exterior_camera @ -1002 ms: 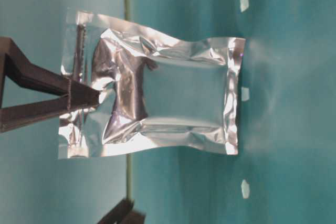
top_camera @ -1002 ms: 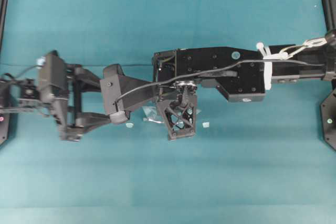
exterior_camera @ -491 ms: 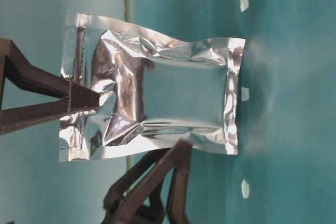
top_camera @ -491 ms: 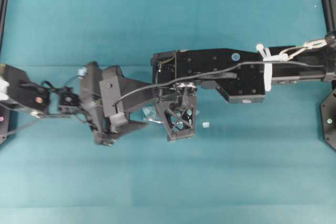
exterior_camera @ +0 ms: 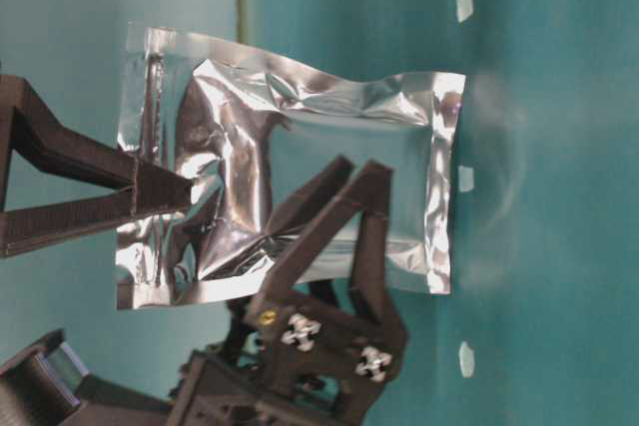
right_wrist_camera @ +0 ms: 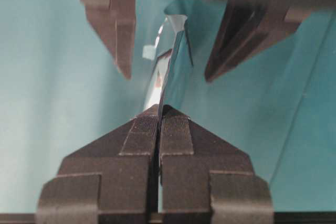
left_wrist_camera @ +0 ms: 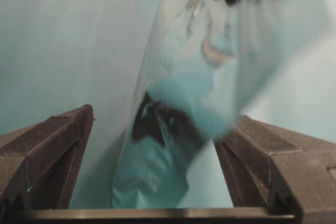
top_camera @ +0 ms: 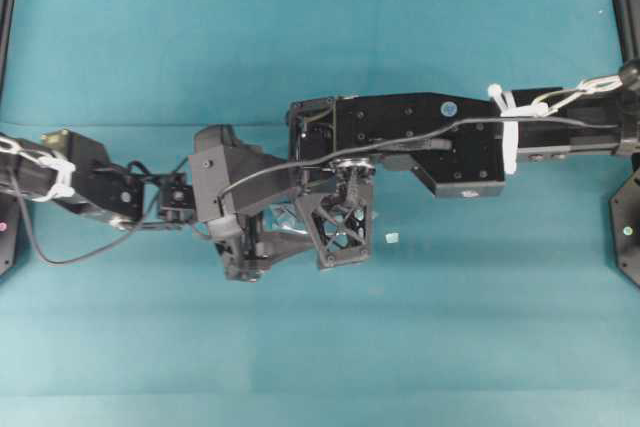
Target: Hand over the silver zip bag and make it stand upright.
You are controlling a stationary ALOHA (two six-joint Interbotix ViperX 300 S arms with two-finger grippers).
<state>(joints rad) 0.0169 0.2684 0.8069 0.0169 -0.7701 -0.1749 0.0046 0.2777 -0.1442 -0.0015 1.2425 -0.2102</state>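
My left gripper grabs the silver zip bag by its loose end (left_wrist_camera: 153, 166) next, since my right gripper's fingers already cover the opposite edge of the silver zip bag (left_wrist_camera: 173, 145).
The silver zip bag (exterior_camera: 319, 117) is a crinkled foil pouch hanging by its zip edge, its opposite edge close to the teal table. My right gripper (exterior_camera: 188, 192) is shut on the zip strip; in the right wrist view (right_wrist_camera: 159, 109) its pads pinch the thin foil edge (right_wrist_camera: 170, 56). My left gripper (exterior_camera: 357, 175) is open, with one finger on each side of the bag's lower half and not touching it. The left wrist view shows the bag (left_wrist_camera: 173, 145) between the spread fingers (left_wrist_camera: 63, 140). From overhead only a sliver of foil (top_camera: 288, 215) shows between the arms.
Small pale scraps lie on the teal cloth (exterior_camera: 465, 179), (exterior_camera: 464, 4), (exterior_camera: 465, 358), one beside the right gripper in the overhead view (top_camera: 392, 238). Both arms meet at the table's middle.
My left arm has moved right, toward the bag, and its open fingers now straddle the lower half. The right gripper and the bag have stayed still.
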